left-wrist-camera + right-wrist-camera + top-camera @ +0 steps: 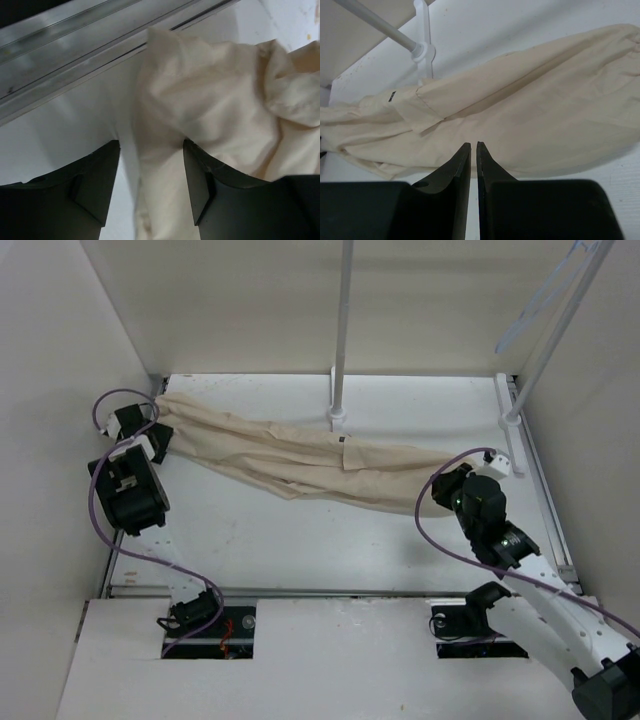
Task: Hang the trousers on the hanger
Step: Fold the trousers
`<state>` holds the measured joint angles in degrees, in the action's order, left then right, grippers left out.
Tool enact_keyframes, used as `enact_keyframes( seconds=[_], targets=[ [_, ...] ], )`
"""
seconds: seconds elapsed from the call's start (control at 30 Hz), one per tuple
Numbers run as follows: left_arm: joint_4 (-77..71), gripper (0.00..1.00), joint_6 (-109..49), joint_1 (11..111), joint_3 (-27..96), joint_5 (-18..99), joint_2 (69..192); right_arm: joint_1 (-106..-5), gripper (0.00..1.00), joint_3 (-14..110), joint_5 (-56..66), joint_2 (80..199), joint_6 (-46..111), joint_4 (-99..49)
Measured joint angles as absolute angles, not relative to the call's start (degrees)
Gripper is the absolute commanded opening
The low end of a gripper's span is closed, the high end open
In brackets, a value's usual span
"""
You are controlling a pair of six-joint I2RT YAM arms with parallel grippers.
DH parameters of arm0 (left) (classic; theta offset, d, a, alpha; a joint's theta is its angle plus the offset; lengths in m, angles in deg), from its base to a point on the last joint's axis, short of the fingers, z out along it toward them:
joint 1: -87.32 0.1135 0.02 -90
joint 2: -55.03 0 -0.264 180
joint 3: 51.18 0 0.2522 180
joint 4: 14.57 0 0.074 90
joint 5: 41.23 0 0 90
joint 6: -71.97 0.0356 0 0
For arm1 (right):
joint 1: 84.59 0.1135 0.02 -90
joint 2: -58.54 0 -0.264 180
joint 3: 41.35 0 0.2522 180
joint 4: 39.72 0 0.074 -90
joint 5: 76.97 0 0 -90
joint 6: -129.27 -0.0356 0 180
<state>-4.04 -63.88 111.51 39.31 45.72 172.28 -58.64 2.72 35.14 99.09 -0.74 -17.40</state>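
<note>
I need to spread the trousers (pixel 300 460) straight for the hanger, so my left gripper will next grab the edge fold at their end (pixel 168 421) beside the metal bar.
The beige trousers (pixel 300 460) lie wrinkled across the table, from the far left corner to the right middle. My left gripper (pixel 158 432) is at their left end. In the left wrist view it (pixel 151 165) is open, with a fold of the trousers (pixel 215 100) lying between its dark fingers (pixel 95 190). My right gripper (pixel 443 483) is at the trousers' right end. In the right wrist view it (pixel 473 146) is shut and empty, its tips just over the near edge of the trousers (pixel 530 110). The pale hanger (pixel 540 300) hangs high at the far right, away from both grippers.
A white rack pole (pixel 343 330) stands on its base behind the middle of the trousers and shows in the right wrist view (pixel 422 50). A second slanted pole (pixel 560 325) stands at the far right. White walls close in the table. A metal rail (pixel 75 45) runs along the left edge.
</note>
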Motion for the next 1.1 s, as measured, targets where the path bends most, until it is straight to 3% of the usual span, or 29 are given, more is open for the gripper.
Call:
enact_keyframes(
  seconds=[0.13,0.23,0.33,0.43,0.5,0.73,0.93,1.1],
  targets=[
    [-2.42,0.53,-64.12,109.52,44.75,46.72,175.58,-58.64,0.15,2.72,35.6,99.07,-0.59,-17.38],
    [-1.68,0.42,-64.27,108.18,48.58,47.51,178.16,-58.66,0.16,2.72,36.52,99.01,-0.61,-17.33],
    [-1.42,0.2,-64.6,107.31,49.5,48.14,179.34,-59.58,0.27,2.68,37.74,97.98,-0.89,-16.72],
    [-1.39,0.09,-64.69,107.13,49.5,48.38,179.69,-63.05,0.46,2.44,39.34,96.43,-1.9,-15.85],
    [-1.5,0.07,-64.69,107.18,49.28,48.49,179.69,-67.42,0.53,2.09,39.6,96.86,-2.86,-15.67],
    [-1.76,0.05,-64.64,107.13,48.58,50.57,178.68,-83.42,0.52,0.01,35.25,110.88,-7.06,-15.52],
    [-1.72,0.06,-64.64,107.13,48.62,52.21,177.09,-87.66,0.52,-0.58,34.79,116.16,-9.02,-14.6],
    [-1.39,0.06,-64.66,107.13,48.71,52.32,177.07,-88.43,0.49,-3.57,34.22,113.02,-10.93,-13.86]
  ],
)
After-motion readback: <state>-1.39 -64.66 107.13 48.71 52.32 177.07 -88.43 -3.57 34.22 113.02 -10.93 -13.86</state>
